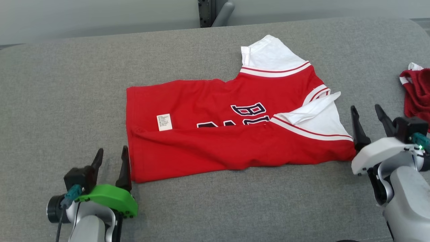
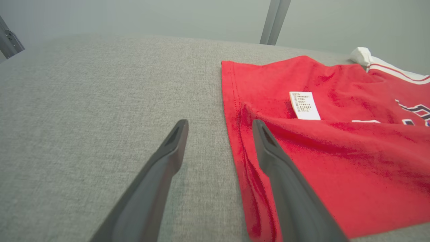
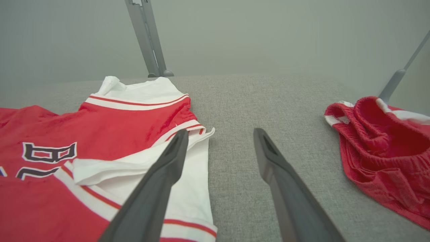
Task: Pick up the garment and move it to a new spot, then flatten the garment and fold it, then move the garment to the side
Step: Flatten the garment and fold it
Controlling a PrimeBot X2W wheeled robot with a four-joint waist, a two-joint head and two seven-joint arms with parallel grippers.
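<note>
My right gripper grips the garment by its trimmed shoulder corner (image 1: 349,153) next, since the garment's folded-up panel (image 1: 209,151) lies flat and slack on the table.
A red jersey with white sleeves, the garment (image 1: 228,134), lies on the grey cushion with its near long edge folded up over the dark lettering; a white care label (image 1: 164,122) shows. My left gripper (image 1: 111,158) stands open at the garment's near left corner, holding nothing. In the left wrist view the left gripper (image 2: 219,127) straddles the hem of the garment (image 2: 336,161), one finger over the red cloth. My right gripper (image 1: 367,112) is open beside the white sleeve end. The right wrist view has the right gripper (image 3: 218,136) over bare cushion next to the sleeve of the garment (image 3: 100,141).
A second, crumpled red garment with white trim (image 1: 416,90) lies at the cushion's right edge, also seen as a red heap (image 3: 383,151) in the right wrist view. The grey cushion (image 1: 67,101) spreads wide on the left. A metal post (image 1: 205,12) stands behind.
</note>
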